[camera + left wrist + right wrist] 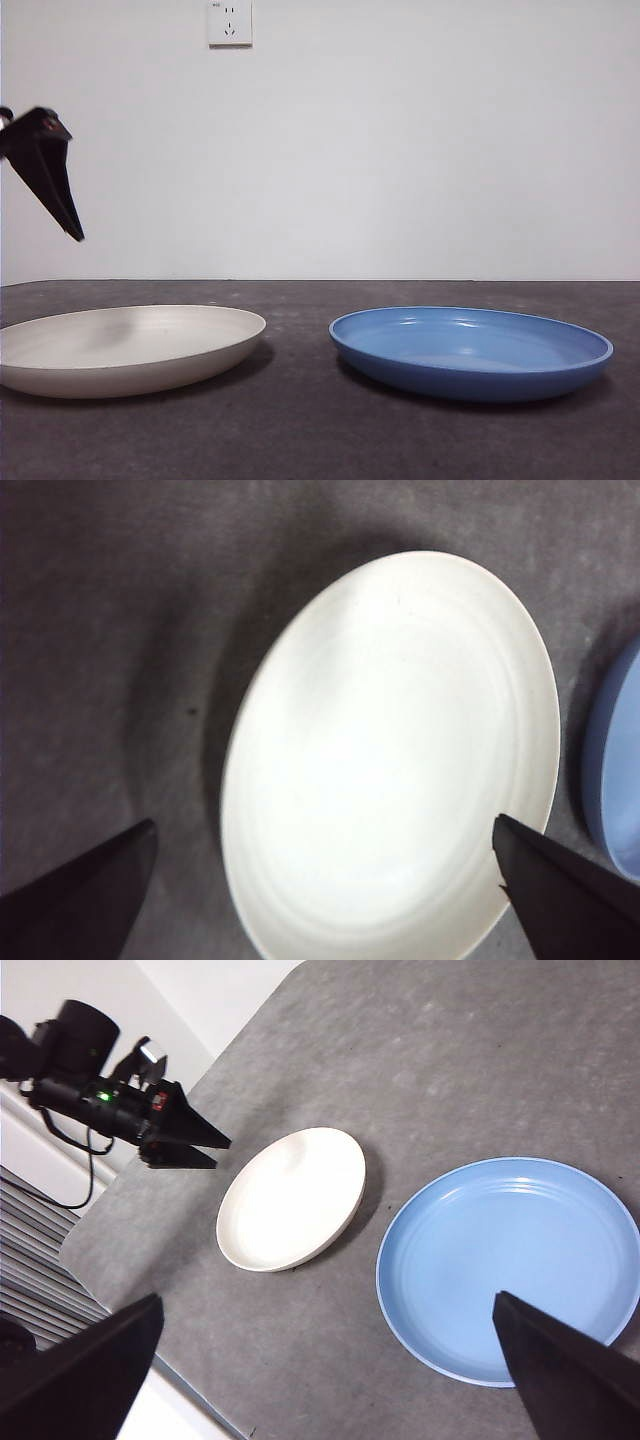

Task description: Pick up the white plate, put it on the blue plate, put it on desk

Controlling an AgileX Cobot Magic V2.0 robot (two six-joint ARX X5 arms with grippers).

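Observation:
The white plate's body is wider than the open fingers, so my left gripper will grab the white plate by its thin raised rim point(25, 340) point(240, 730) next.
The white plate point(130, 345) lies flat on the desk point(300, 430) at the left. The blue plate point(470, 352) lies to its right, a small gap between them. My left gripper point(50, 170) hangs above the white plate's outer left side, well clear of it. In the left wrist view the left gripper point(323, 822) is open, with the white plate point(400, 760) filling the space below and the blue plate's rim point(615, 780) at the side. My right gripper point(328, 1300) is open and high above both plates, holding nothing; it is out of the front view.
A wall socket point(229, 22) sits on the white wall behind the desk. In the right wrist view the desk's edge point(130, 1290) runs close beside the white plate point(290, 1200), and the left arm point(110, 1100) with its cable reaches in over that edge.

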